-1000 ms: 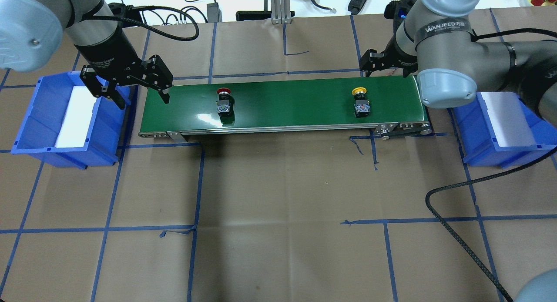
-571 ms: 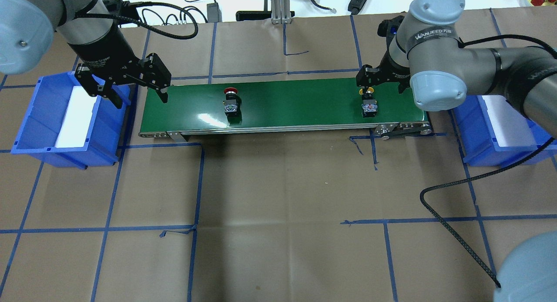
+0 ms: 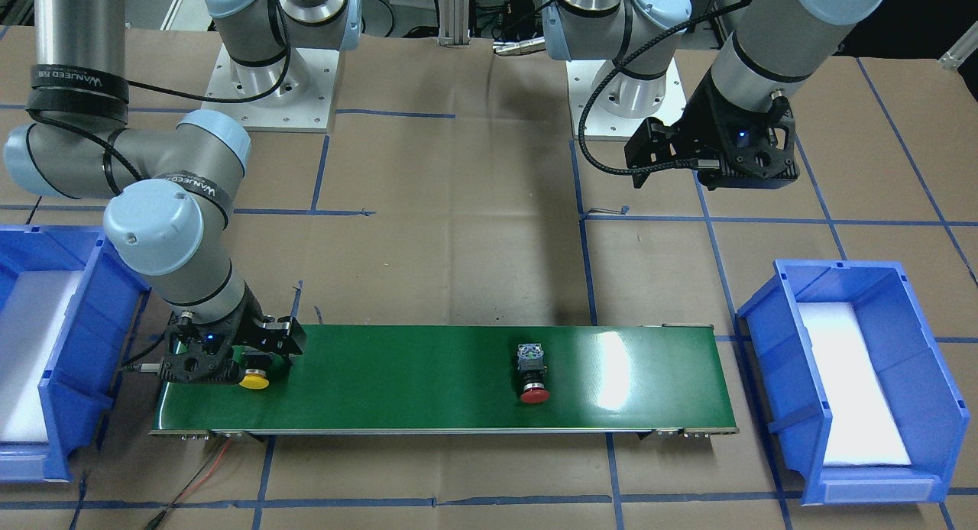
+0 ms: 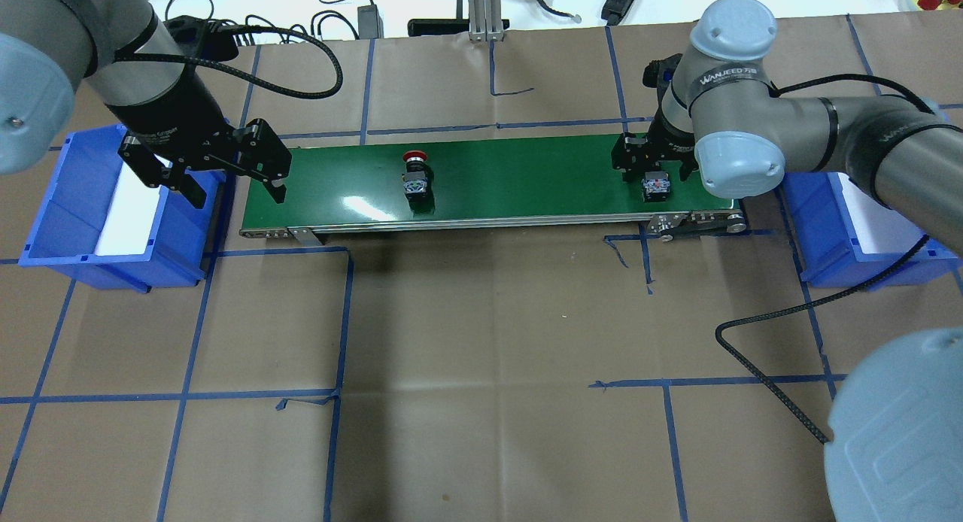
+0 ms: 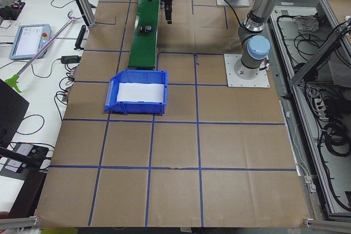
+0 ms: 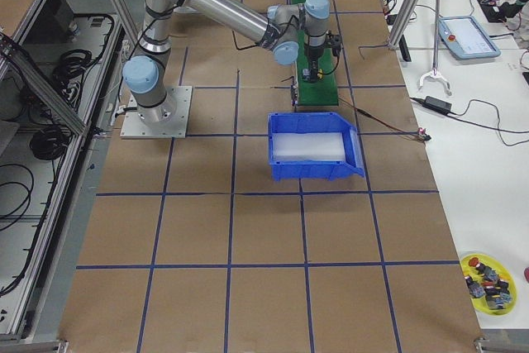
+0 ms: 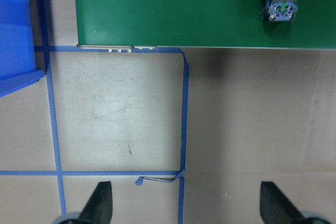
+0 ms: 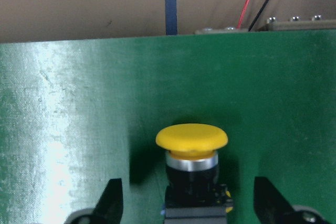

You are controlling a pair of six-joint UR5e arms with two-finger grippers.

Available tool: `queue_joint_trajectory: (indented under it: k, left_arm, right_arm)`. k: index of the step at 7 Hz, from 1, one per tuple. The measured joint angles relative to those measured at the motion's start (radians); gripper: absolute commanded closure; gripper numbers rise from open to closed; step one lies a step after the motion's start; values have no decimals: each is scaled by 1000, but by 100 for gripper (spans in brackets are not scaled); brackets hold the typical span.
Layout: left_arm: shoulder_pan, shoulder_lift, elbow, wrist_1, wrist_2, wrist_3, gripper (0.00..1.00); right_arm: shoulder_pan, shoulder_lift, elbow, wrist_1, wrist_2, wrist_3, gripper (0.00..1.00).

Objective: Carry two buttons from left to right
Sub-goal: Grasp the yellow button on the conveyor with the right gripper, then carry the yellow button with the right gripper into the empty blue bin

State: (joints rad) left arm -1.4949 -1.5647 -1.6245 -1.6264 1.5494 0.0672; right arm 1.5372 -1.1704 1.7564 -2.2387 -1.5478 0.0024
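Note:
The yellow button needs to move off the green conveyor belt [image 8: 84, 98], so I should pinch it by its black body below the cap [image 8: 193, 192] with my right gripper next.
Two buttons lie on the green conveyor belt [image 4: 511, 176]. The yellow button [image 8: 191, 137] lies near the belt's right end, cap pointing away from the robot. My right gripper [image 4: 653, 172] is low over it, open, with a finger on each side and clear of its black collar. In the front-facing view the yellow cap [image 3: 254, 379] pokes out from under that gripper [image 3: 229, 358]. The red button [image 4: 415, 177] lies on its side left of the belt's middle, alone. My left gripper [image 4: 237, 192] hangs open and empty over the bare table, just in front of the belt's left end.
A blue bin [image 4: 68, 198] with a white liner sits off the belt's left end, and a matching bin [image 4: 865, 229] off the right end. Blue tape lines cross the brown paper table. A black cable [image 4: 760, 379] loops over the front right.
Both buttons have ridden rightward on the belt. My right gripper has come down from behind the belt to straddle the yellow button. My left gripper has drifted slightly left.

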Motion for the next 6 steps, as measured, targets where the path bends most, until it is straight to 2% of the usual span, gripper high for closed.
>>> queue_joint_trajectory:
  k: [2, 3, 4, 6]
  left_arm:
    - [1, 8, -4, 2, 33, -2, 0]
    - [1, 7, -3, 4, 53, -5, 0]
    - [1, 6, -2, 6, 62, -7, 0]
    - [1, 4, -1, 12, 64, -10, 0]
  right_arm:
    - [-2, 3, -10, 8, -16, -5, 95]
    - [-4, -4, -25, 27, -53, -9, 96]
    - [-10, -27, -61, 97, -91, -16, 96]
    - [-100, -103, -195, 345, -115, -105, 95]
